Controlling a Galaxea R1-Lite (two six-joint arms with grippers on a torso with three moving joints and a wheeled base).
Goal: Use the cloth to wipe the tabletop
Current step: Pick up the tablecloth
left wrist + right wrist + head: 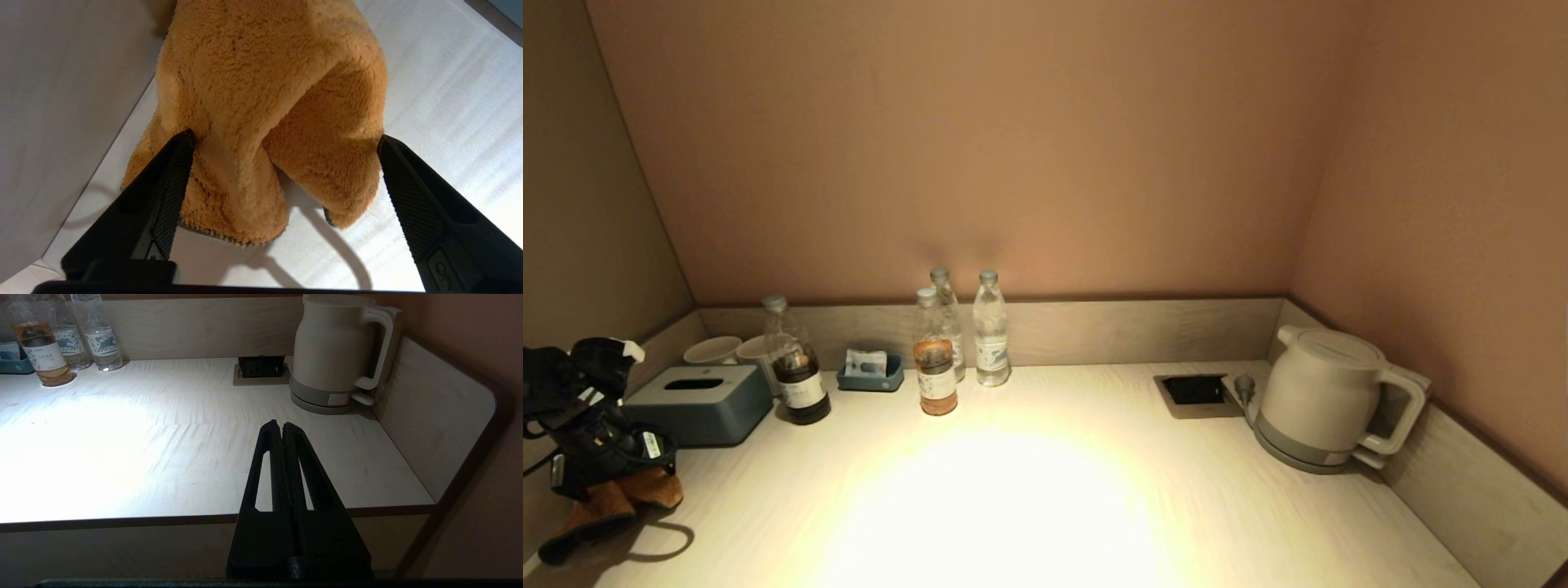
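Observation:
My left gripper is to grab the orange cloth by its bunched middle fold (pixel 252 127) next, so that the fluffy rest of the orange cloth (pixel 223 238) stays free below the fingers to wipe the tabletop.
The orange fluffy cloth (pixel 261 81) lies bunched on the light tabletop (pixel 441 102) at its front left corner, next to the left wall. My left gripper (pixel 282 139) is over it with its jaws spread wide, one fingertip on each side of the bunch and both touching the fabric. In the head view the cloth (pixel 621 494) shows under the left gripper (pixel 605 478). My right gripper (pixel 282 424) is shut and empty, parked in front of the table's front edge on the right; it is out of the head view.
A grey tissue box (pixel 698 404), two cups (pixel 712 349), a dark bottle (pixel 796 367), a blue tray (pixel 870 374) and three bottles (pixel 935 355) stand along the back. A socket panel (pixel 1194 392) and a white kettle (pixel 1327 400) are at the back right.

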